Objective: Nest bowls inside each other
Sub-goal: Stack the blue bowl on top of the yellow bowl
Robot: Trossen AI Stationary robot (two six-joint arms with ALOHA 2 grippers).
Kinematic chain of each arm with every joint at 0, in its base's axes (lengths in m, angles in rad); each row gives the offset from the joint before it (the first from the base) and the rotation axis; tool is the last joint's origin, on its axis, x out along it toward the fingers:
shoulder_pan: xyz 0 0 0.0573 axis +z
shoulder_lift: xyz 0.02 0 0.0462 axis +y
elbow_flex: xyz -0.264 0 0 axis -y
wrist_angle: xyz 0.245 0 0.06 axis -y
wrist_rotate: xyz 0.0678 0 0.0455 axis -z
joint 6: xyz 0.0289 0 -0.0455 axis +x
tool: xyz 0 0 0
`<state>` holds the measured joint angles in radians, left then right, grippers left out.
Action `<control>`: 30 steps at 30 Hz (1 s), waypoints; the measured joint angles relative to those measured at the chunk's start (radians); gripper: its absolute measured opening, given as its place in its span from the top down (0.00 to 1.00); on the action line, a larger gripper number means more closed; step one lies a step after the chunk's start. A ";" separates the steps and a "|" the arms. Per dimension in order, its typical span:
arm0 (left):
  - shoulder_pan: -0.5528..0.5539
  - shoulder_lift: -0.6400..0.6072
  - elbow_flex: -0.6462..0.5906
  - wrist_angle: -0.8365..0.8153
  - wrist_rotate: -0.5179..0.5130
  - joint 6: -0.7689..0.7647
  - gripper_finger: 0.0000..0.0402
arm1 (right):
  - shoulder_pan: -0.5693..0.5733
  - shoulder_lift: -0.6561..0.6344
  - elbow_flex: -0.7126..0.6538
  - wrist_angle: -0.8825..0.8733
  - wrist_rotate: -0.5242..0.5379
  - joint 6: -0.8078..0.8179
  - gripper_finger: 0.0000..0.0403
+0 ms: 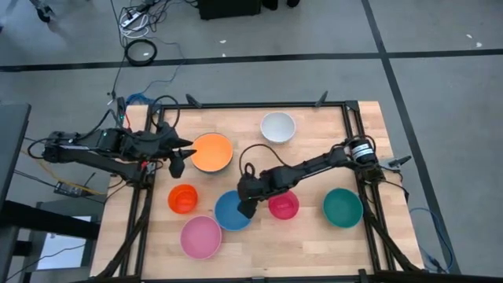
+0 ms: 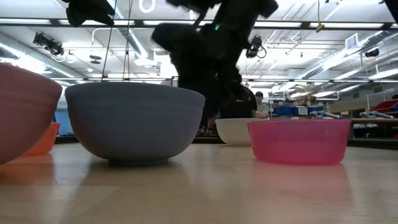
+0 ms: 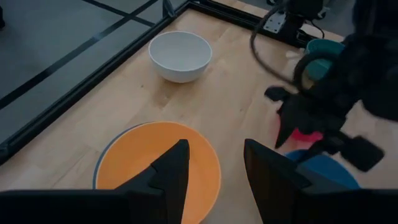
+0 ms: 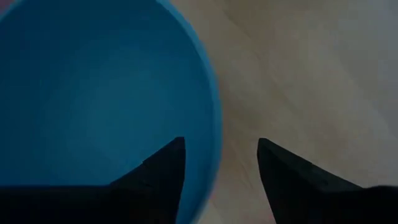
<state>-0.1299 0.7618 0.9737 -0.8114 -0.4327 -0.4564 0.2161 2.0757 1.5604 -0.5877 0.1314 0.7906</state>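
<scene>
My right gripper grabs the blue bowl by its rim [image 1: 245,225] next, to nest the blue bowl inside the orange bowl [image 1: 211,152].
Seven bowls stand on their bases on the wooden table: a large orange one [image 1: 212,152], white [image 1: 277,126], small orange-red [image 1: 182,199], blue [image 1: 230,212], pink [image 1: 201,237], magenta-red [image 1: 284,205] and teal [image 1: 343,207]. My right gripper [image 1: 245,207] hangs open over the blue bowl's right rim [image 4: 214,143]. One finger [image 4: 165,171] is over the bowl's inside and the other [image 4: 283,177] over the bare table, and neither touches. My left gripper [image 3: 216,168] waits open above the table at the orange bowl's [image 3: 161,168] left edge.
A black frame [image 1: 346,134] borders the table on the left, far and right sides. The magenta-red bowl stands close beside the blue bowl's right side, next to my right gripper. A grey rim [image 3: 101,163] shows under the orange bowl. Bare wood lies between the white and teal bowls.
</scene>
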 joint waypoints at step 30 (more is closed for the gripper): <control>-0.009 0.005 0.000 -0.002 -0.015 -0.002 0.60 | -0.096 -0.025 0.147 0.085 0.107 -0.241 1.00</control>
<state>-0.1387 0.7668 0.9736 -0.8135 -0.4480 -0.4580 0.1203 2.0510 1.7075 -0.5022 0.2387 0.5501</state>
